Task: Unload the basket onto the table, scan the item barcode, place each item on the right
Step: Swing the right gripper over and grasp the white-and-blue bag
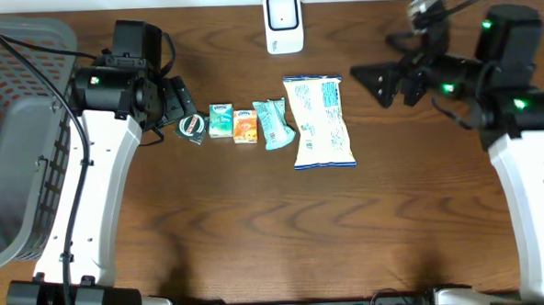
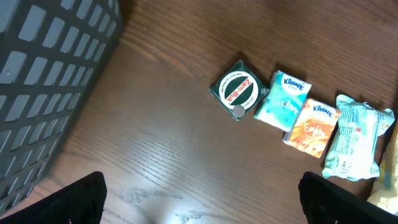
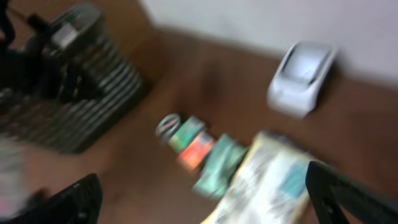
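Observation:
The robot's right gripper should next take hold of the white-and-blue bag by its long edge farthest from the teal wipes pack (image 1: 272, 122), so that the barcode stays uncovered.
Several items lie in a row mid-table: a dark green box with a round label (image 1: 194, 126) (image 2: 239, 90), a teal Kleenex pack (image 1: 220, 121) (image 2: 283, 99), an orange Kleenex pack (image 1: 244, 125) (image 2: 313, 127), a teal wipes pack (image 1: 272, 122) (image 2: 357, 143) and a large white pack of cleaning wipes (image 1: 321, 121) (image 3: 267, 180). The white barcode scanner (image 1: 284, 23) (image 3: 301, 78) stands at the back edge. My left gripper (image 1: 183, 106) (image 2: 202, 205) hovers open just left of the green box, holding nothing. Over to the right of the large white pack of cleaning wipes, my right gripper (image 1: 368, 86) (image 3: 205, 199) is open and empty; its view is blurred.
A grey plastic basket (image 1: 14, 136) (image 2: 50, 81) fills the table's left side, close beside the left arm. Bare wood lies in front of the row of items.

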You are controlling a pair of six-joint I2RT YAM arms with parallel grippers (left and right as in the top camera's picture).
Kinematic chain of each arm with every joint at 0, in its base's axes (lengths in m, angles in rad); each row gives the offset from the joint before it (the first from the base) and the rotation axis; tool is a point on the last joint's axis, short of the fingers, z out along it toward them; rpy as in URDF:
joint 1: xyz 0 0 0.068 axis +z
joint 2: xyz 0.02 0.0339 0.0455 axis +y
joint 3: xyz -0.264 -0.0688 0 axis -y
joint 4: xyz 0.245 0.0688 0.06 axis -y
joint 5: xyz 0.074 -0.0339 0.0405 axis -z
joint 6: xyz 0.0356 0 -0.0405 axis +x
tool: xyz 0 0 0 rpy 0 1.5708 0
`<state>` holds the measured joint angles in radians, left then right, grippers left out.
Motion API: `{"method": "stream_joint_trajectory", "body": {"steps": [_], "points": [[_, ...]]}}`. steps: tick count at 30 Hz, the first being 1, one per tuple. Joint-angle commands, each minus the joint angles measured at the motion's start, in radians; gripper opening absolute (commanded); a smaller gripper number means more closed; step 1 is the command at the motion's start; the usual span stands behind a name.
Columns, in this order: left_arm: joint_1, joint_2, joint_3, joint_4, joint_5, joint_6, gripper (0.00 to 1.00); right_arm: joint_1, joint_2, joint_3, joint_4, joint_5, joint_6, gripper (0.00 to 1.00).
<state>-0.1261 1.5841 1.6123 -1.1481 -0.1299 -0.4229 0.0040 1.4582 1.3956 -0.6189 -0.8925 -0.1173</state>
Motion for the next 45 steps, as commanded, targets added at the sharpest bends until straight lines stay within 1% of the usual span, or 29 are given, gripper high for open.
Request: {"method": "stream_joint_trajectory", "body": {"steps": [1, 4, 7, 9, 14, 22, 28, 29, 30, 32, 33, 34, 36, 38, 42, 45], "points": [[0.002, 0.003, 0.009, -0.003, -0.01, -0.013, 0.98, 0.011, 0.069, 0.014, -0.04, -0.1, -0.011, 0.99], [0.002, 0.003, 0.009, -0.003, -0.01, -0.013, 0.98, 0.022, 0.139, 0.014, -0.064, -0.01, 0.024, 0.99], [0.002, 0.003, 0.009, -0.003, -0.01, -0.013, 0.98, 0.037, 0.22, 0.014, -0.07, 0.146, 0.133, 0.99], [0.002, 0.003, 0.009, -0.003, -0.01, -0.013, 0.98, 0.047, 0.278, 0.014, -0.07, 0.209, 0.182, 0.99], [0.002, 0.003, 0.009, -0.003, -0.01, -0.013, 0.98, 0.057, 0.413, 0.014, -0.05, 0.21, 0.184, 0.99], [0.002, 0.003, 0.009, -0.003, -0.01, -0.013, 0.98, 0.057, 0.582, 0.014, 0.009, 0.213, 0.192, 0.99], [0.002, 0.003, 0.009, -0.003, -0.01, -0.013, 0.98, 0.085, 0.705, 0.014, 0.047, 0.179, 0.196, 0.95], [0.002, 0.003, 0.009, -0.003, -0.01, -0.013, 0.99, 0.095, 0.719, 0.014, 0.052, 0.175, 0.196, 0.94], [0.002, 0.003, 0.009, -0.003, -0.01, -0.013, 0.98, 0.105, 0.734, 0.014, 0.056, 0.175, 0.196, 0.94], [0.002, 0.003, 0.009, -0.003, -0.01, -0.013, 0.98, 0.123, 0.756, 0.014, 0.063, 0.176, 0.204, 0.9], [0.002, 0.003, 0.009, -0.003, -0.01, -0.013, 0.98, 0.131, 0.764, 0.014, 0.068, 0.175, 0.207, 0.84], [0.002, 0.003, 0.009, -0.003, -0.01, -0.013, 0.98, 0.14, 0.77, 0.014, 0.072, 0.175, 0.213, 0.7], [0.002, 0.003, 0.009, -0.003, -0.01, -0.013, 0.98, 0.156, 0.776, 0.014, 0.079, 0.176, 0.218, 0.32], [0.002, 0.003, 0.009, -0.003, -0.01, -0.013, 0.98, 0.165, 0.775, 0.014, 0.087, 0.177, 0.218, 0.01], [0.002, 0.003, 0.009, -0.003, -0.01, -0.013, 0.98, 0.158, 0.769, 0.026, 0.084, 0.176, 0.253, 0.01], [0.002, 0.003, 0.009, -0.003, -0.01, -0.013, 0.98, 0.13, 0.737, 0.056, 0.047, 0.177, 0.255, 0.01]]}}
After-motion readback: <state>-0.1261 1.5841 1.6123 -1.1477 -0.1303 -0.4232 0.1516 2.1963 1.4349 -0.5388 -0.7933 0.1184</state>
